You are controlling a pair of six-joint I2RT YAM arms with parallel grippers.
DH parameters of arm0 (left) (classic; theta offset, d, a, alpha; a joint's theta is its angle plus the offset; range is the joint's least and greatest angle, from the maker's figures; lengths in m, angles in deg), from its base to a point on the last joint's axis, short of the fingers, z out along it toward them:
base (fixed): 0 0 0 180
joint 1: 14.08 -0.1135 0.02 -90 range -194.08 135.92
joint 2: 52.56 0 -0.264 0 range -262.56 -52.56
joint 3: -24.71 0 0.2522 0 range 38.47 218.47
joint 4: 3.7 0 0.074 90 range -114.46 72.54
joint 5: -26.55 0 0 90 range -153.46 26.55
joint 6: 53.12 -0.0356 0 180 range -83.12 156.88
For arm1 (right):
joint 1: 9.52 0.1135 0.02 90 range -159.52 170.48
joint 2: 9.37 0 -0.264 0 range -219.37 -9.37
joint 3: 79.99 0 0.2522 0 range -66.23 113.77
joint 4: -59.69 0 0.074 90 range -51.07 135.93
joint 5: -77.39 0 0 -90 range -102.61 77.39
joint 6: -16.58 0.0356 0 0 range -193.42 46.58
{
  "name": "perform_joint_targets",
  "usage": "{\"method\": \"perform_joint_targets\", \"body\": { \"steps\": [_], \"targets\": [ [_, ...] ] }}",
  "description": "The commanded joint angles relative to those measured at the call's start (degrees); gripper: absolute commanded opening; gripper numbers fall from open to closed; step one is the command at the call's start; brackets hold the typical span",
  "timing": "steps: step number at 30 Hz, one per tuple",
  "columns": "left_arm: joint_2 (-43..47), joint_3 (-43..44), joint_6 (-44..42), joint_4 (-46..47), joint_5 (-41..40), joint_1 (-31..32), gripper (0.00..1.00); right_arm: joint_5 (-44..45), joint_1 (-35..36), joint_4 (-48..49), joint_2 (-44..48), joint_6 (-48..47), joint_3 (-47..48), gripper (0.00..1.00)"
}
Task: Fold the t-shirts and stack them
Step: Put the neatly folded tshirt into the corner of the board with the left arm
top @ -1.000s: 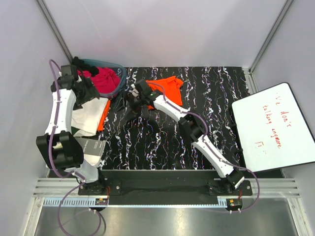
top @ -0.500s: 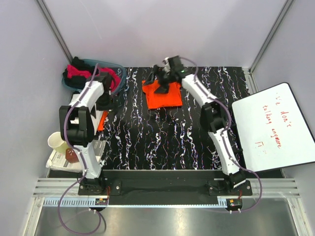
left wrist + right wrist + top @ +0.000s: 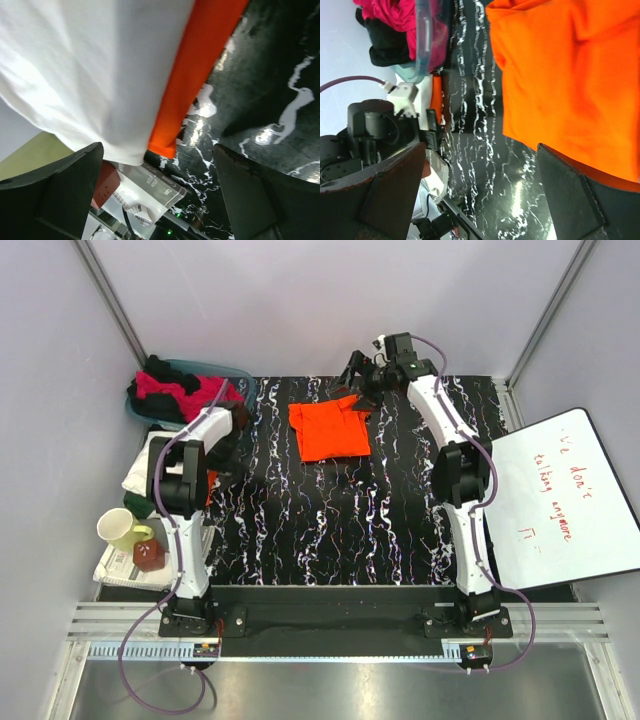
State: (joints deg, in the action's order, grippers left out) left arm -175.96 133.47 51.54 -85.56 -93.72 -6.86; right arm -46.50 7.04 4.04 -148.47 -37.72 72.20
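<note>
The robot has to drag the pile over for stacking, so its left gripper should grab the pile's white and orange layers together at the pile's edge facing the open table.
A bright orange t-shirt (image 3: 328, 430) lies folded flat on the black marbled table (image 3: 330, 520); the right wrist view shows it as well (image 3: 570, 75). My right gripper (image 3: 358, 375) (image 3: 480, 195) hovers open just past the shirt's far right corner, holding nothing. A white t-shirt (image 3: 150, 465) (image 3: 75, 75) rests on another orange shirt (image 3: 207, 490) (image 3: 195, 75) at the table's left edge. My left gripper (image 3: 225, 450) (image 3: 160, 200) hangs open beside that pile, empty. Magenta (image 3: 195, 390) and black (image 3: 160, 370) shirts fill the teal basket (image 3: 243, 377).
A white board with red writing (image 3: 555, 500) lies at the right. A pale mug (image 3: 118, 530), a red object (image 3: 148, 555) and papers (image 3: 150, 190) sit by the table's near left corner. Grey walls close in the back and sides.
My right arm moved from the left side of the orange shirt to the far edge. My left arm came almost straight down beside the white shirt.
</note>
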Motion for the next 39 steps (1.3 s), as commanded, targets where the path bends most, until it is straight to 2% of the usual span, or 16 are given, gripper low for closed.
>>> {"method": "perform_joint_targets", "body": {
  "steps": [1,5,6,8,9,11,14,17,22,28,39],
  "targets": [
    [-1.8,2.7,2.3,-0.5,-5.9,-2.9,0.93,0.1,-3.5,-1.6,6.0,-2.7,-1.5,1.00],
    [-3.1,2.4,3.4,-0.5,-7.2,-6.0,0.71,-0.6,-5.0,-1.8,6.8,-2.7,-1.6,1.00],
    [-3.2,2.3,3.5,-0.4,-6.7,-6.5,0.52,-0.7,-5.3,-1.9,6.8,-2.7,-1.3,1.00],
    [-3.1,1.9,3.7,-0.2,-7.2,-7.1,0.33,-0.9,-5.5,-2.0,6.8,-2.8,-1.1,1.00],
    [-3.2,1.6,3.7,0.1,-7.5,-7.2,0.19,-0.9,-5.7,-2.0,6.7,-2.7,-1.1,1.00],
    [-3.3,1.0,3.6,0.4,-8.5,-8.4,0.10,-1.2,-5.8,-2.0,6.7,-2.6,-0.9,1.00],
    [-3.1,-0.2,3.8,1.0,-7.5,-9.1,0.03,-1.8,-5.9,-2.1,6.4,-2.4,-0.4,1.00],
    [-2.0,-0.8,3.6,1.8,-5.0,-9.1,0.00,-2.2,-6.0,-2.0,6.2,-2.4,-0.4,1.00],
    [-1.1,-3.0,2.0,3.8,-1.6,-9.0,0.00,-2.5,-6.0,-2.1,6.3,-2.5,-0.5,1.00],
    [-0.1,-5.2,0.9,5.6,7.0,-7.6,0.00,-2.4,-6.0,-2.1,6.4,-2.5,-0.4,1.00],
    [-2.3,-1.5,2.5,6.5,17.9,7.9,0.00,-2.4,-6.0,-2.1,6.5,-2.3,-0.4,1.00]
  ]
}}
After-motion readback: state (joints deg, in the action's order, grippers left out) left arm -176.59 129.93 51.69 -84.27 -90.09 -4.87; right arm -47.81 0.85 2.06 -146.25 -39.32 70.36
